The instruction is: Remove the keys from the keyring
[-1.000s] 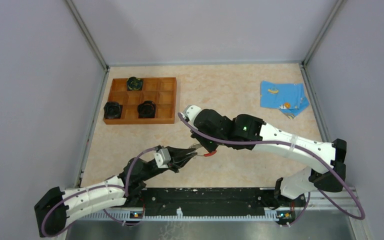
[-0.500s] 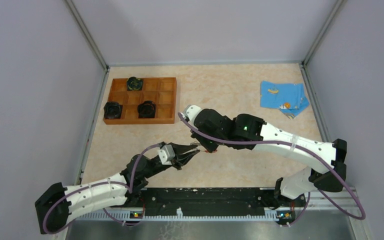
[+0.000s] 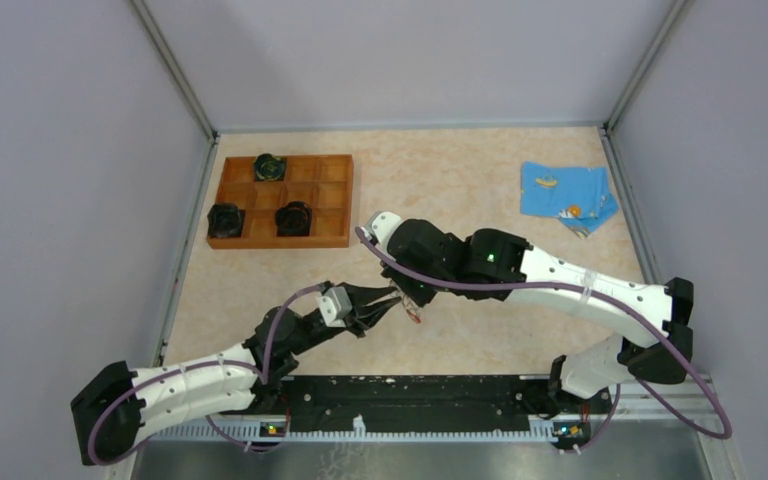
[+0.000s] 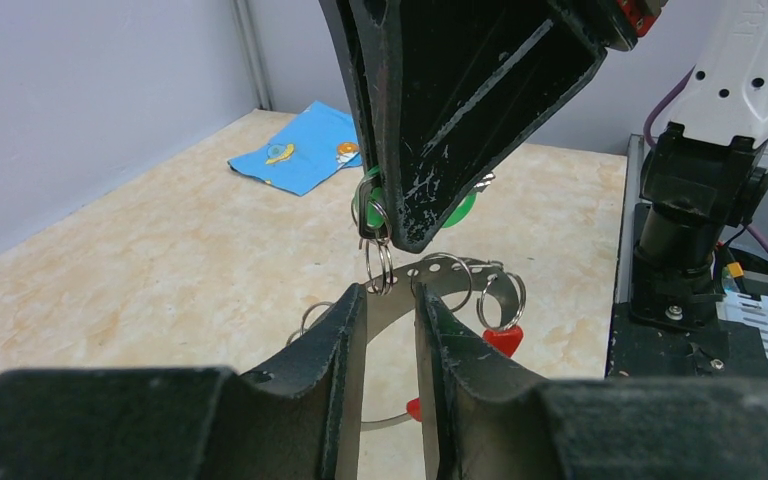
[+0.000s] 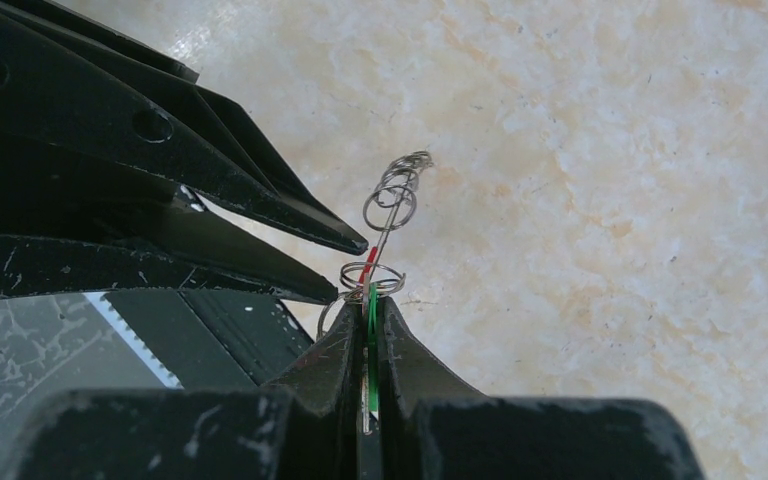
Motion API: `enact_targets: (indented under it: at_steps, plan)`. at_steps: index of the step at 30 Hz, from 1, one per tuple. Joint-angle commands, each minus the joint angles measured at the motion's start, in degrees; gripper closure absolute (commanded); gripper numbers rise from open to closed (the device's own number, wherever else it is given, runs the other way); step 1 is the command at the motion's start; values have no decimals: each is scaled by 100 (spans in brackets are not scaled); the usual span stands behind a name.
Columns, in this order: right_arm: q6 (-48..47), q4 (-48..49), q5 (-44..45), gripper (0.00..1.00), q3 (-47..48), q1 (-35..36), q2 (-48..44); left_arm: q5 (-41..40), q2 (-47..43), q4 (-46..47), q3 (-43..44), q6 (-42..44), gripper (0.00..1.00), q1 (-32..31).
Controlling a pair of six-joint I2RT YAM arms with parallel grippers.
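My left gripper is about to grab the thin wire ring by its hanging end (image 4: 382,284), as my right gripper already holds the green key head (image 4: 463,210).
My right gripper (image 5: 368,300) is shut on the green key head (image 5: 371,320), seen edge-on between its fingers. In the left wrist view it (image 4: 405,235) hangs from above with the green key head (image 4: 463,210) showing beside it. The keyring (image 4: 460,277), a grey metal band with small split rings and a red piece (image 4: 501,340), dangles from it above the table. My left gripper (image 4: 390,300) is narrowly open, its tips on either side of the band just below a small split ring (image 4: 380,265). In the top view both grippers, left (image 3: 390,305) and right (image 3: 410,297), meet at table centre.
A wooden compartment tray (image 3: 332,200) with three black pucks (image 3: 293,218) stands at the back left. A blue cloth (image 3: 567,195) lies at the back right. The right arm's base (image 4: 700,200) and the black rail run along the near edge.
My left gripper has moved forward and to the right, up to the right gripper's fingers. The keyring has swung out from under the right gripper toward the near edge, and less of its red shows.
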Motion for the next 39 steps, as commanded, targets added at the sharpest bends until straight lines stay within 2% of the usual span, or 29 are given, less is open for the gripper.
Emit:
enact_targets:
  at_steps: [1, 11, 18, 21, 27, 34, 39]
  plan:
    - [4, 62, 69, 100, 313, 86, -22, -70, -71, 389, 165, -5, 70, -32]
    - [17, 26, 72, 100, 362, 156, 33, -4, 112, 527, 227, -12, 71, -31]
    - [30, 17, 66, 100, 353, 192, 53, -16, 159, 569, 227, -34, 75, -30]
    - [23, 12, 65, 100, 331, 190, 69, -28, 155, 572, 227, -39, 80, -30]
    - [63, -15, 299, 100, 281, 193, 23, 25, 103, 557, 189, 12, 100, -28]
    - [196, -152, 905, 100, 220, 181, -43, 84, 18, 623, 66, 22, 100, -32]
    - [215, -146, 951, 100, 72, 173, -59, 114, -122, 646, -7, 46, 100, -31]
